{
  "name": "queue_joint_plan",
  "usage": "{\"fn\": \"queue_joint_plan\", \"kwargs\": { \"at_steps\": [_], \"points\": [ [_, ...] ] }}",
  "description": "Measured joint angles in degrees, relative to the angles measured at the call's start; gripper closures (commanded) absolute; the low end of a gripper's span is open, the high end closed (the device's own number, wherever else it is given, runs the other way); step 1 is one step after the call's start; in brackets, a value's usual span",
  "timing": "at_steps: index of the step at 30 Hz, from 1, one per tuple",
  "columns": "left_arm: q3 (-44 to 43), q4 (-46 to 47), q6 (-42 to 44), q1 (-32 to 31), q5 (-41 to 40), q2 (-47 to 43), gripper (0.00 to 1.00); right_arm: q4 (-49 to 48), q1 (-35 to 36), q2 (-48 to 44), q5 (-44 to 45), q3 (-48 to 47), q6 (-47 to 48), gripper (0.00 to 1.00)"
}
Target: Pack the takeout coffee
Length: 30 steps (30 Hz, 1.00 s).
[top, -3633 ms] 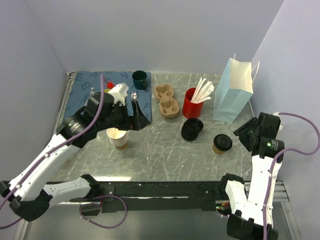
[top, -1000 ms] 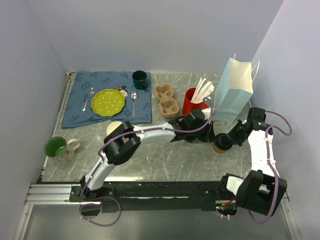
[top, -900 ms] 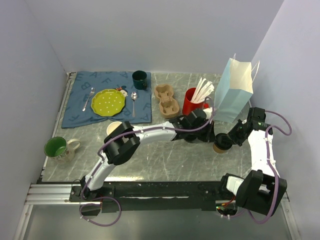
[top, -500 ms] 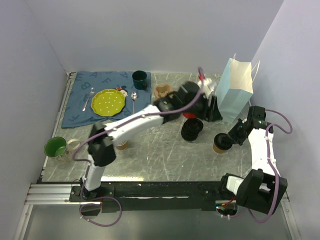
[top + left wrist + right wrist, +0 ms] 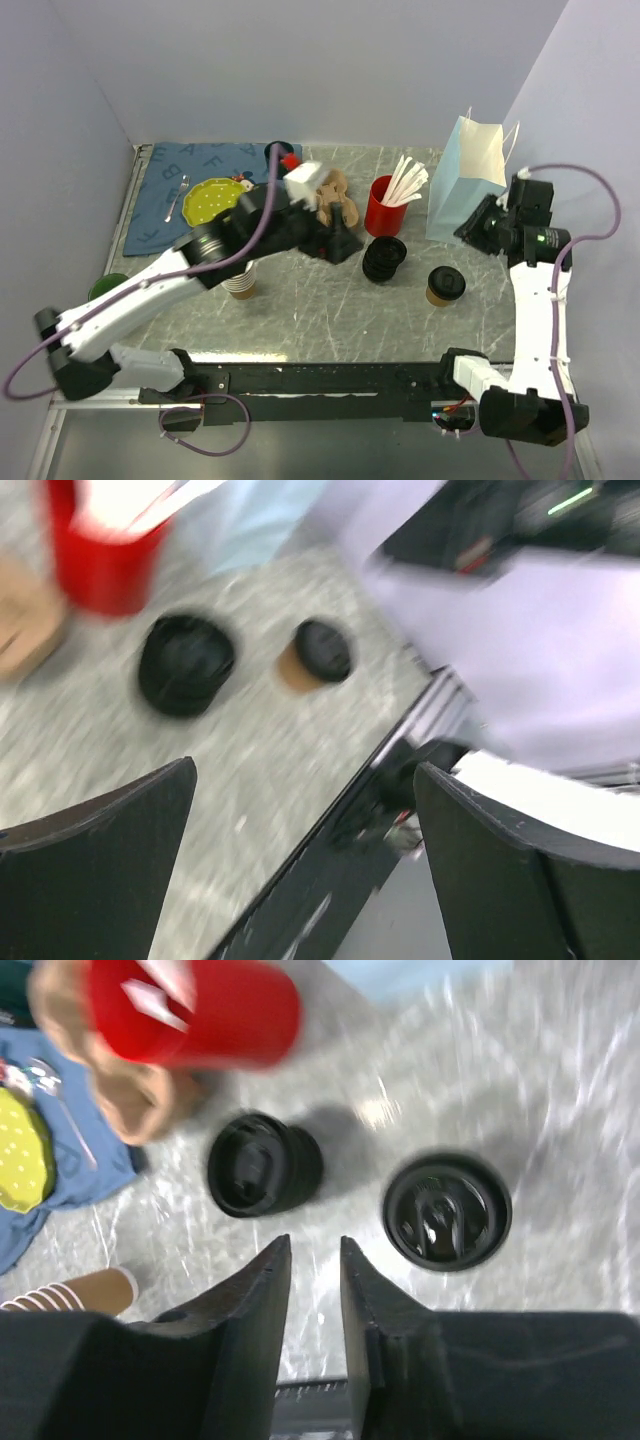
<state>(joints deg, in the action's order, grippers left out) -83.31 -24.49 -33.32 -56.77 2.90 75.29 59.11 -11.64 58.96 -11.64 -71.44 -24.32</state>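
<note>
My right gripper is about to pack the takeout coffee (image 5: 444, 286), so it will next grab the pale blue paper bag by its rim (image 5: 504, 168) beside the bag's handle.
The takeout coffee (image 5: 444, 286), a small brown paper cup with a black lid, stands upright alone on the table, right of centre. It also shows in the left wrist view as the coffee (image 5: 315, 655) and in the right wrist view as the coffee (image 5: 447, 1210). My left gripper (image 5: 344, 234) hovers open and empty over the table's middle, well left of the cup; its jaws (image 5: 305, 770) stand wide apart. My right gripper (image 5: 474, 227) hangs above and behind the cup, beside the bag. Its jaws (image 5: 314, 1242) are a narrow gap apart with nothing between them.
A stack of black lids (image 5: 384, 258) sits left of the coffee. Behind it are a red cup of white stirrers (image 5: 382, 210), a pale blue paper bag (image 5: 467, 180) and a brown cup carrier (image 5: 330, 190). Lidless paper cups (image 5: 240, 285) and a yellow plate (image 5: 212, 200) lie left.
My left arm has swung back from beside the coffee to the table's middle and is wide open. My right gripper has lifted off the cup toward the bag, jaws parting slightly.
</note>
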Motion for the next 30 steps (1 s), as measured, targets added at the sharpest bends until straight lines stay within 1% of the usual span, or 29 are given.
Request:
{"fn": "queue_joint_plan", "kwargs": {
  "at_steps": [3, 4, 6, 9, 10, 12, 16, 18, 23, 30],
  "points": [
    [5.8, -4.2, -1.5, 2.8, -0.9, -7.1, 0.03, 0.5, 2.9, 2.6, 3.7, -9.0, 1.4, 0.62],
    [6.5, -5.5, -1.9, 3.7, -1.3, -8.6, 0.03, 0.7, 3.0, 5.2, 5.2, -13.7, 2.0, 0.58],
    [8.1, -7.2, -2.4, 4.6, -2.1, -11.6, 0.03, 0.3, 3.0, 9.8, 7.9, -21.8, 3.0, 0.55],
    [11.2, -9.1, -2.9, 4.5, -3.7, -16.9, 0.03, 0.3, 3.0, 17.3, 9.7, -31.2, 4.9, 0.51],
    [12.2, -9.9, -3.0, 4.5, -4.5, -19.1, 0.03, 0.3, 3.1, 20.2, 9.8, -34.3, 5.9, 0.48],
    [13.7, -10.9, -3.6, 4.5, -6.3, -23.3, 0.02, 0.0, 3.1, 24.9, 9.4, -38.7, 7.7, 0.45],
    [14.5, -12.2, -3.9, 4.5, -8.9, -28.8, 0.01, 0.3, 3.3, 32.2, 7.7, -43.8, 11.2, 0.39],
    [14.6, -12.8, -4.0, 4.5, -9.7, -29.8, 0.01, 0.5, 3.4, 35.1, 7.4, -46.0, 12.7, 0.39],
    [15.0, -14.1, -4.3, 4.5, -11.2, -29.1, 0.01, 0.8, 3.6, 41.0, 7.0, -51.1, 15.5, 0.38],
    [16.2, -15.2, -4.5, 4.5, -12.4, -27.3, 0.02, 0.5, 4.8, 43.8, 5.8, -50.9, 17.2, 0.40]
  ]
}}
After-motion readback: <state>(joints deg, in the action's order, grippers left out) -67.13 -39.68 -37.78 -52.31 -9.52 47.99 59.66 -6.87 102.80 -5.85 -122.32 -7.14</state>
